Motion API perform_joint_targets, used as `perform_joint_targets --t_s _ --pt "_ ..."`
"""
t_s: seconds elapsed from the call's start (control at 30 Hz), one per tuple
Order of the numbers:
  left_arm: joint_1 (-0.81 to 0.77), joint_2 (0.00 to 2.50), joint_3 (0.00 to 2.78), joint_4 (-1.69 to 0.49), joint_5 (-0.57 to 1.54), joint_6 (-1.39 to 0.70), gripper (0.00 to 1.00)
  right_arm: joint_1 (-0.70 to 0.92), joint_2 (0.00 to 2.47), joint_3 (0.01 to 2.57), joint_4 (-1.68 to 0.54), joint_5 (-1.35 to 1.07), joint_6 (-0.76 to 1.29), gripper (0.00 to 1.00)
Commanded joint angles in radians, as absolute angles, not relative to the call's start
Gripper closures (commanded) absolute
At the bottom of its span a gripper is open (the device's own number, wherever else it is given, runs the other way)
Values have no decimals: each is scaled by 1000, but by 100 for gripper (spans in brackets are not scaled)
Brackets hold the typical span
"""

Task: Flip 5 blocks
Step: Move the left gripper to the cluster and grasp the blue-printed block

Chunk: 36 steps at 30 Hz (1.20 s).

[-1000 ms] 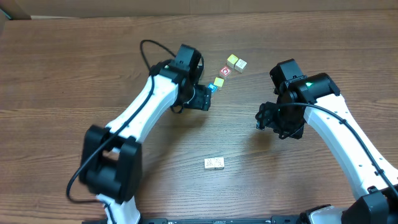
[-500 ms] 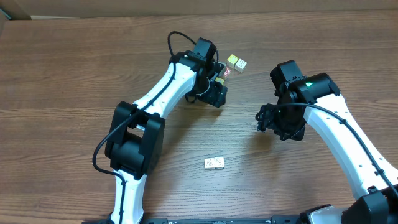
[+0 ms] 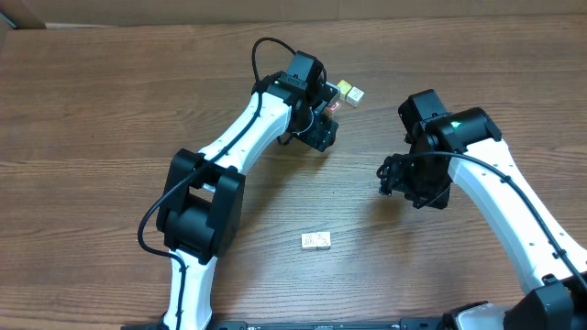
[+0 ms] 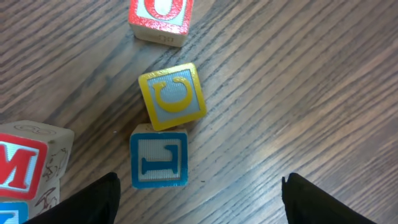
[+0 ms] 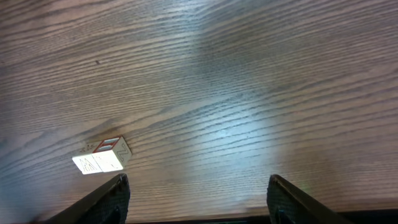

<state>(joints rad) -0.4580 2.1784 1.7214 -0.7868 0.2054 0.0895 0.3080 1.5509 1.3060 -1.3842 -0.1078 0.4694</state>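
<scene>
The left gripper picks up the blue-faced block next by the wooden sides on either side of its blue letter side (image 4: 159,160) to flip the block.
In the left wrist view a blue-faced block (image 4: 158,158) lies on the table just ahead of my left gripper (image 4: 199,208). A yellow-faced block (image 4: 172,96) touches its far side. A red-rimmed block (image 4: 160,15) sits at the top edge and a red M block (image 4: 28,165) at the left. The left gripper (image 3: 321,133) is open and holds nothing. From overhead it covers part of the cluster, with a yellow-green block (image 3: 344,89) showing beyond it. My right gripper (image 3: 387,174) (image 5: 199,202) hangs open and empty. Two pale blocks (image 3: 315,241) (image 5: 102,155) lie side by side.
The wooden table (image 3: 110,110) runs to a far edge along the top of the overhead view. The left arm's elbow and black cable (image 3: 261,50) arch over the table's middle. The right arm (image 3: 514,202) stretches along the right side.
My left arm has swung right and farther out, so its gripper now stands over the block cluster and hides the yellow and blue blocks from overhead. The right arm has stayed still.
</scene>
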Motion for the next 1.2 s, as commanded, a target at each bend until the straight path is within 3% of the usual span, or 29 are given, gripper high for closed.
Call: perform_joint_targets --t_s 0.0,0.17,0.3,0.67,1.0,1.17 --pt "-458 2204 1746 -780 192 112 19 307 1531 1326 -1394 -115 462 28" --pt "-456 2205 1746 -765 169 112 16 307 1531 1326 -1408 -115 462 28" --pt "-456 2211 1745 -754 169 112 22 307 1532 1326 -1419 -115 463 28" --pt "-454 2257 1745 -753 168 101 25 307 1532 1326 -1421 -115 462 28" --pt "-444 2257 1746 -747 146 73 57 307 1531 1326 -1420 -115 463 28" --pt "-443 2257 1747 -747 116 17 59 307 1531 1326 -1420 -115 463 28"
